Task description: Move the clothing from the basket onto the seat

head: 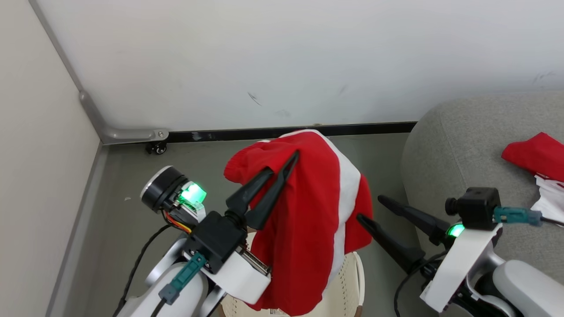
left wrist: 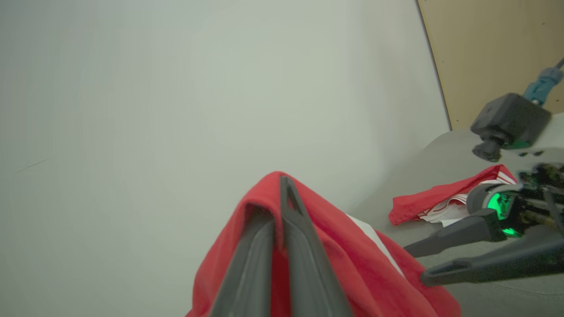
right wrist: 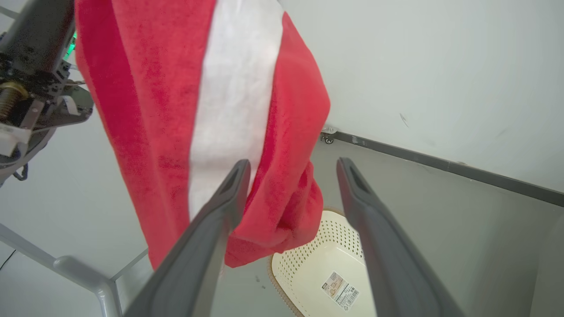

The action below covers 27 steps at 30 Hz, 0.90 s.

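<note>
My right gripper grabs the hanging red garment by its white panel next, to move the clothing onto the seat (head: 458,145).
My left gripper (head: 294,156) is shut on a red garment with a white panel (head: 308,220), lifted high so it hangs over the cream basket (head: 348,286). The left wrist view has the fabric (left wrist: 335,246) draped over the closed fingers (left wrist: 304,246). My right gripper (head: 370,209) stands open just right of the hanging cloth, nothing between its fingers (right wrist: 374,229). In the right wrist view the garment (right wrist: 185,110) dangles above the basket (right wrist: 326,264), whose floor shows a barcode sticker. A second red-and-white garment (head: 539,160) lies on the grey seat (head: 458,145).
A white wall with a black skirting strip (head: 286,131) runs behind. A metal frame leg with a caster (head: 156,147) stands at the left corner. Grey floor (head: 128,185) surrounds the basket.
</note>
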Tool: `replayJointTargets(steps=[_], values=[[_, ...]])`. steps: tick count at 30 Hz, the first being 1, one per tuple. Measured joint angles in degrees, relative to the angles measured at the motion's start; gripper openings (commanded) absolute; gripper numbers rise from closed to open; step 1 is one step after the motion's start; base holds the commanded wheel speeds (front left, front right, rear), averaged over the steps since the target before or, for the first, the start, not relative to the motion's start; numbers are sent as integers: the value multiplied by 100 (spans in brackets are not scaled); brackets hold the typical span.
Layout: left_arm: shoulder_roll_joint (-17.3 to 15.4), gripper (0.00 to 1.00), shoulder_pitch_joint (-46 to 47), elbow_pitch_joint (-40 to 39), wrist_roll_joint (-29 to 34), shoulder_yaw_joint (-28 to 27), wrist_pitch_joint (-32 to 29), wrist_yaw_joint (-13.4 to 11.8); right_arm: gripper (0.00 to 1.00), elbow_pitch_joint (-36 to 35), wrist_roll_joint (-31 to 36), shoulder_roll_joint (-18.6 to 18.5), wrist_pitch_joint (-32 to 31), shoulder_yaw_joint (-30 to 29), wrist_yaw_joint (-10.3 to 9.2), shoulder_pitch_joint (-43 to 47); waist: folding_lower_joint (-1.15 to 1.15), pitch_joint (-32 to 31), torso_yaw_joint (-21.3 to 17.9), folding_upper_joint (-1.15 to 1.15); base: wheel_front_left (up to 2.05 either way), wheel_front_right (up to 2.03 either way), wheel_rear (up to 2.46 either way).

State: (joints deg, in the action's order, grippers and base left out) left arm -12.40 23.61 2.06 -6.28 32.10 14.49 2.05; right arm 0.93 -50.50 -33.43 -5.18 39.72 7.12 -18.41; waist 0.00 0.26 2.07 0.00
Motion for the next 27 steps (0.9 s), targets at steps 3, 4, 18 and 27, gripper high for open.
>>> replayJointTargets(steps=[3,4,18,27], values=[[2,0,2,-133,1,113,15,111,100,-75,-304,-107,-44,86,0,-151,0,-7,45,0,0,0,0],[1,0,8,-165,4,155,15,140,100,-105,-413,-120,-48,135,0,-197,0,-10,61,0,0,0,0],[32,0,21,-447,12,536,15,309,100,-476,-1101,-407,-293,988,0,-759,0,-39,261,0,0,0,0],[31,0,27,-599,-62,669,15,359,37,-520,-1157,-415,-259,1446,0,-1081,0,-29,311,0,0,0,0]])
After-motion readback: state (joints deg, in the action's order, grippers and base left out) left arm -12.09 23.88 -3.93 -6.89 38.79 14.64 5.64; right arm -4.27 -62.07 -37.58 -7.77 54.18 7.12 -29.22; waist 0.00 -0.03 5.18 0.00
